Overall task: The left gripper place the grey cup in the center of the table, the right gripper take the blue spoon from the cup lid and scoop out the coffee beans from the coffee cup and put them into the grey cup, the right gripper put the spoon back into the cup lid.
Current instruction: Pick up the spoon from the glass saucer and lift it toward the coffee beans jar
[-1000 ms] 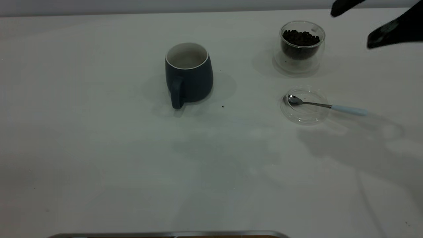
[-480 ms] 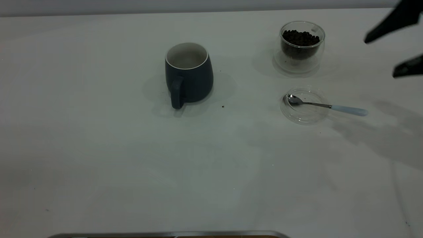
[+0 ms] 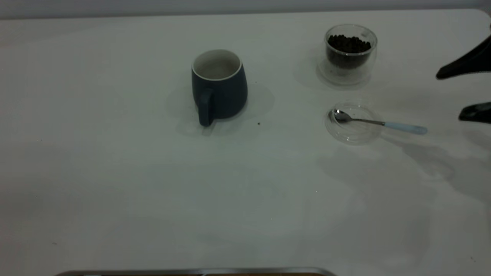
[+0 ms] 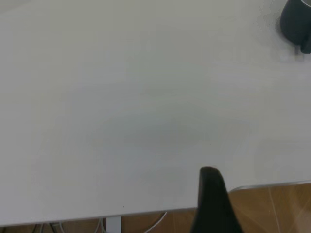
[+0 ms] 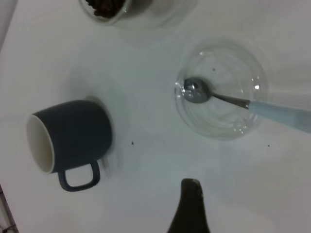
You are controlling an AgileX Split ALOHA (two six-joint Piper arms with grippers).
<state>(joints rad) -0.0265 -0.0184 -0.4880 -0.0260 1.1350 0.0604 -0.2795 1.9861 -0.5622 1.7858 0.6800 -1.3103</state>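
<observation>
The spoon's metal bowl (image 3: pixel 341 116) needs to stay free to scoop coffee beans. I should grab the spoon by its blue handle (image 3: pixel 406 128) with my right gripper next.
The grey cup (image 3: pixel 219 87) stands upright mid-table, handle toward the near edge, also seen in the right wrist view (image 5: pixel 73 138). At the far right, the clear coffee cup (image 3: pixel 350 53) holds the coffee beans (image 3: pixel 348 44). Nearer the front lies the cup lid (image 3: pixel 353 122) with the blue spoon (image 3: pixel 404 127): bowl on the lid, handle pointing right. My right gripper (image 3: pixel 448 96) hovers open just right of that handle, holding nothing. My left gripper (image 4: pixel 233 213) is at the table's near edge, far from the grey cup (image 4: pixel 295 24); one finger (image 4: pixel 210 194) shows, nothing beside it.
A tiny dark speck (image 3: pixel 259 123) lies on the white table (image 3: pixel 115 172) right of the grey cup. A metal edge (image 3: pixel 191 272) runs along the front of the table.
My right gripper has swung from above and right of the coffee cup toward the right edge and lower, ending beside the spoon's handle, still open. The cups, lid and spoon have not moved.
</observation>
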